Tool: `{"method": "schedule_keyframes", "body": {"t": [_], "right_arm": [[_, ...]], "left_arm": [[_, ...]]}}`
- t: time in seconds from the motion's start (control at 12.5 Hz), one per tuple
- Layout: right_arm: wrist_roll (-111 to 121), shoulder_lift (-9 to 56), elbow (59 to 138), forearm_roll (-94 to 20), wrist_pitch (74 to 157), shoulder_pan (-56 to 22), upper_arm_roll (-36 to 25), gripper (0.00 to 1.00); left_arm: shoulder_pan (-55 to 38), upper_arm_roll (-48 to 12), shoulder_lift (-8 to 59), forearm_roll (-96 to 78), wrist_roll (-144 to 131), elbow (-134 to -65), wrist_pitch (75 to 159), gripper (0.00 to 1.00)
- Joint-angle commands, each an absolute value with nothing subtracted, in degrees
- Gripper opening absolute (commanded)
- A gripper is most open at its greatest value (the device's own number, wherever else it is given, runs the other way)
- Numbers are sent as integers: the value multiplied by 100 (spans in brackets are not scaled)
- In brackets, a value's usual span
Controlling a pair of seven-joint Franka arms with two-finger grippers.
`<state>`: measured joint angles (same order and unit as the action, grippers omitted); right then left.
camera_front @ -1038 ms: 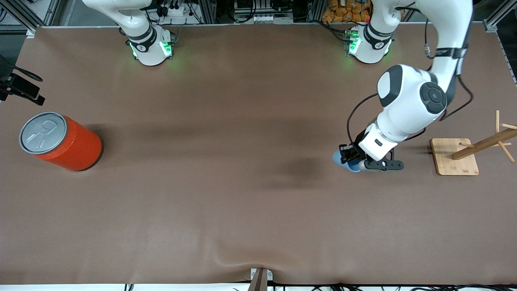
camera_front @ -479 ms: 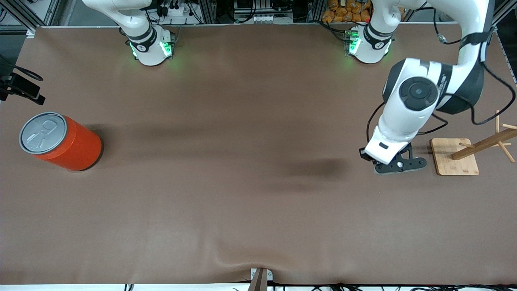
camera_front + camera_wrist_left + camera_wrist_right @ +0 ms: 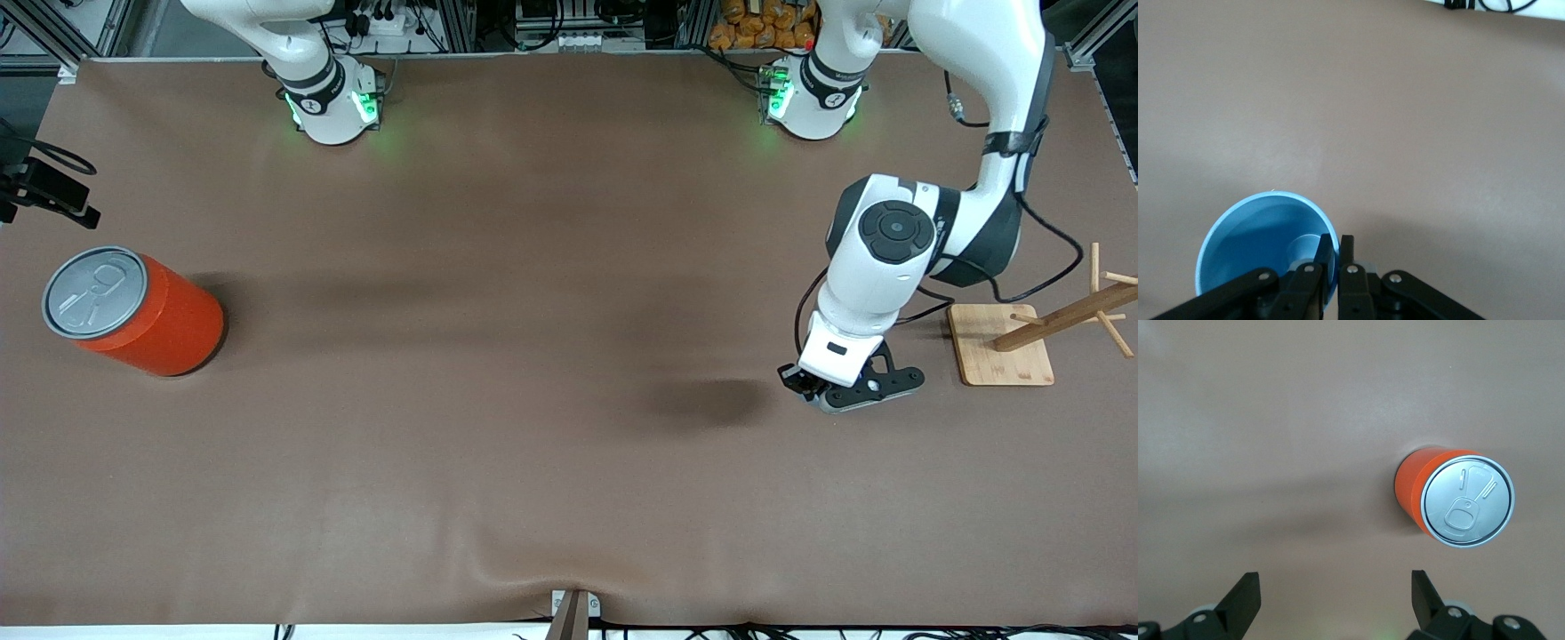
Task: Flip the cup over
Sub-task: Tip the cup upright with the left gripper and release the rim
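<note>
The left gripper needs to keep holding the light blue cup [image 3: 1258, 243] and lower it about 10 cm before letting go, because the cup hangs above the tabletop and its shadow is apart from the left gripper in the front view.
The light blue cup [image 3: 1258, 243] shows in the left wrist view with its darker blue inside facing the camera. My left gripper [image 3: 1338, 241] is shut on its rim, one finger inside the cup and one outside. In the front view the left gripper [image 3: 822, 391] hangs low over the table beside the wooden rack, and the hand hides the cup. My right gripper [image 3: 1335, 587] is open and empty, high above the table near the orange can; part of it shows at the left edge of the front view.
A large red-orange can [image 3: 133, 311] with a grey pull-tab lid stands at the right arm's end of the table, and also shows in the right wrist view [image 3: 1451, 497]. A wooden peg rack on a square base [image 3: 1000, 356] stands at the left arm's end, close to the left gripper.
The left wrist has turned with the cup in its grip and shifted toward the rack, then nearer the front camera. The cup, visible a second ago, is now hidden under the hand.
</note>
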<state>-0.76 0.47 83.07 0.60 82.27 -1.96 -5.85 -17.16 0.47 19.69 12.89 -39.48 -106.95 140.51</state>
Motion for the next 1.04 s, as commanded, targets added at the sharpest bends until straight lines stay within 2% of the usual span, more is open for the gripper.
{"method": "schedule_keyframes", "body": {"t": [0.0,0.4,0.96], "right_arm": [[44,88,8227,-78,8165,-44,-519,100],[26,88,8227,-360,8165,18,-519,100],[26,88,8227,-360,8104,9,-519,100]], "left_arm": [[-1573,26,1942,1695,-4148,-10995,14414,0],[-1582,35,2469,2863,-5305,-10907,14861,0],[-1687,26,2970,3585,-6618,-10767,14915,0]]}}
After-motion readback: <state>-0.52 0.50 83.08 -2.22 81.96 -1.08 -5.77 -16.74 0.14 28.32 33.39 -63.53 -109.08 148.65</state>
